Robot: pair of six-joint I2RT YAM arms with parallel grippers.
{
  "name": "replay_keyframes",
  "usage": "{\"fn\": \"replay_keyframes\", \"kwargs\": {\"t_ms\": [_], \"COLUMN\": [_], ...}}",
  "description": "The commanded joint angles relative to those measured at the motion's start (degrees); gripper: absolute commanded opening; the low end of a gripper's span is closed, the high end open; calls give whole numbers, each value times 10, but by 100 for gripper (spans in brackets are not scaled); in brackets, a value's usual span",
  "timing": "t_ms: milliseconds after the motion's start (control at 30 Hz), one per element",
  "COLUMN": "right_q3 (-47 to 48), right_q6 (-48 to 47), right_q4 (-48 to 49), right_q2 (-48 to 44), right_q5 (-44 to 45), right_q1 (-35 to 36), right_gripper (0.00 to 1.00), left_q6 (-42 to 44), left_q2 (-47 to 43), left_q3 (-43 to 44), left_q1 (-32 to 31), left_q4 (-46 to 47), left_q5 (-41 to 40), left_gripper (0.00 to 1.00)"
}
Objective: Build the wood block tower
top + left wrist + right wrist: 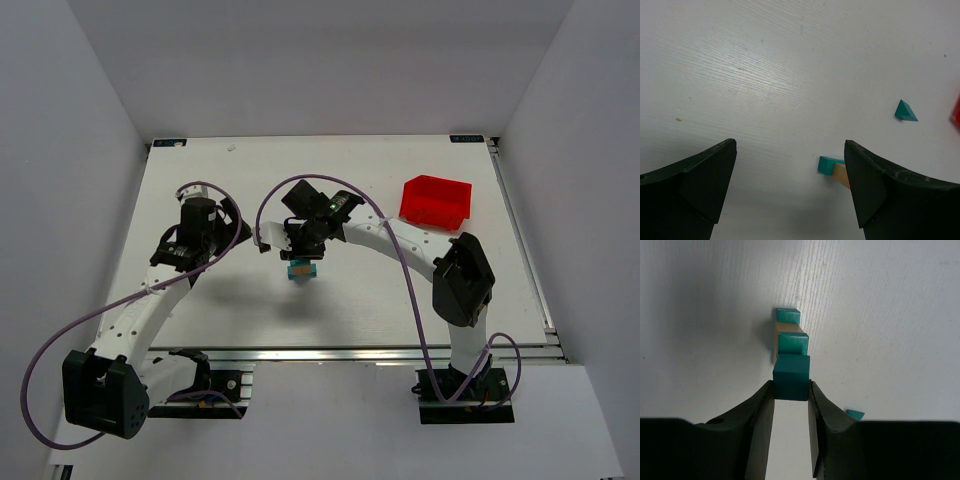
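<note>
The teal cube is over the tower's top teal block and would land on the tower, so my right gripper should open its fingers.
The wood block tower is a short stack in the middle of the table: a teal block, a tan bare-wood block and another teal block. It shows small under the right wrist in the top view. My right gripper is shut on a teal cube directly over the stack; whether the cube touches the stack I cannot tell. My left gripper is open and holds nothing, left of the tower. The tower's base peeks out beside the left gripper's right finger.
A red plastic bin stands at the back right of the table. A small loose teal wedge lies on the white tabletop beyond the tower; the same wedge shows beside the right finger.
</note>
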Motion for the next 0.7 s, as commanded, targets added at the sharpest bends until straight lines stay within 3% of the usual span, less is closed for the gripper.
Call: {"fn": "replay_keyframes", "kwargs": {"t_ms": [0, 667], "right_q3": [0, -1], "right_q6": [-6, -5], "right_q4": [-1, -1], "right_q2": [4, 5], "right_q5": [0, -8], "right_q1": [-1, -1], "right_gripper": [35, 40], "left_q6": [3, 3], "left_q2": [-6, -8], "left_q3": [-4, -4], "left_q1": [4, 1], "left_q4": [3, 1], "left_q5": [3, 2], "left_gripper": [98, 98]}}
